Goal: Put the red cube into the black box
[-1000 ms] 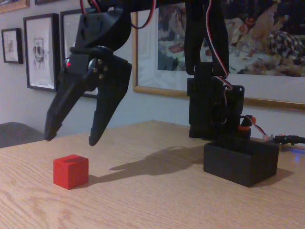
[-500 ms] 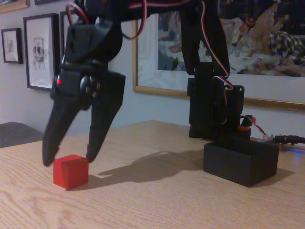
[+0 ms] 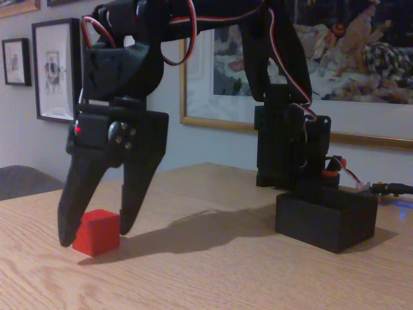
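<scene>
My gripper is going to pick up the red cube [image 3: 97, 232] by its opposite sides next. Then it will put the cube into the black box [image 3: 326, 218].
The red cube [image 3: 97, 232] rests on the wooden table at the lower left of the fixed view. My black gripper [image 3: 95, 237] is open and lowered around it, one finger [image 3: 71, 219] on the cube's left and the other [image 3: 132, 210] on its right, tips near the tabletop. Whether the fingers touch the cube is not clear. The black box [image 3: 326, 218], open at the top, sits on the table at the right, in front of the arm's base.
The arm's black base [image 3: 290, 145] with wires stands behind the box. Bare wooden tabletop [image 3: 206, 271] lies between cube and box. Framed pictures hang on the wall behind. A grey chair back [image 3: 22, 181] shows at the left edge.
The gripper has come down from above the cube and now straddles it with its fingertips near the table. The cube and box have not moved.
</scene>
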